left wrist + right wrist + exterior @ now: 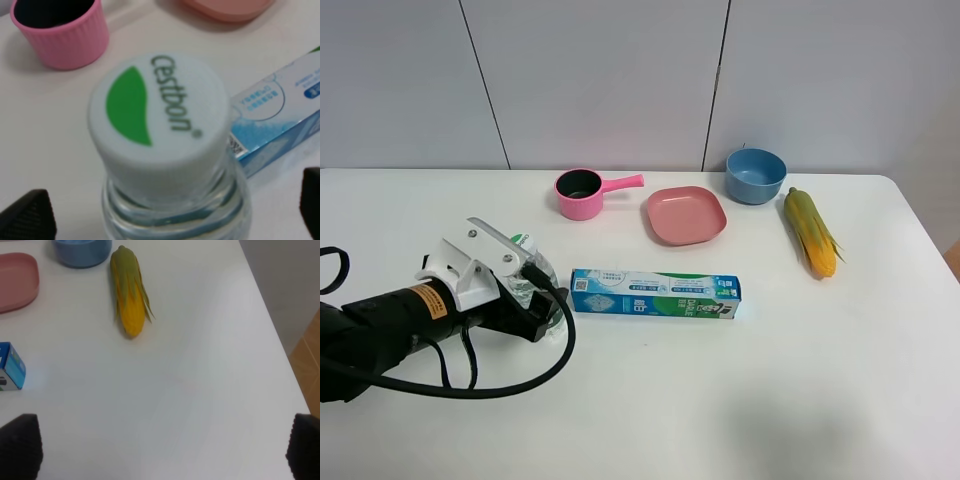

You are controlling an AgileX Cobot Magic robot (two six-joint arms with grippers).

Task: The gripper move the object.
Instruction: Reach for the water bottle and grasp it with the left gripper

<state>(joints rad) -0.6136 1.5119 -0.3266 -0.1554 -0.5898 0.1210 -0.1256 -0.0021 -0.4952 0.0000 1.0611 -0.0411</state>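
My left gripper grabs the water bottle by its clear shoulder below the white cap point(525, 243) next, to move the bottle.
The clear water bottle point(526, 242) with its green-and-white cap stands upright on the white table, left of centre. My left gripper point(534, 300), a white housing with black jaws on a black arm, reaches in from the left with the bottle between its jaws. In the left wrist view the cap point(159, 112) fills the middle and the two black fingertips point(27, 215) stand wide apart on either side, not touching the neck. My right gripper point(160, 455) is open and empty over bare table; it is out of the exterior high view.
A long blue-green toothpaste box point(655, 293) lies just right of the bottle. Behind are a pink pot point(582, 193), a pink plate point(685, 214) and a blue bowl point(756, 175). A corn cob point(810, 232) lies at the right.
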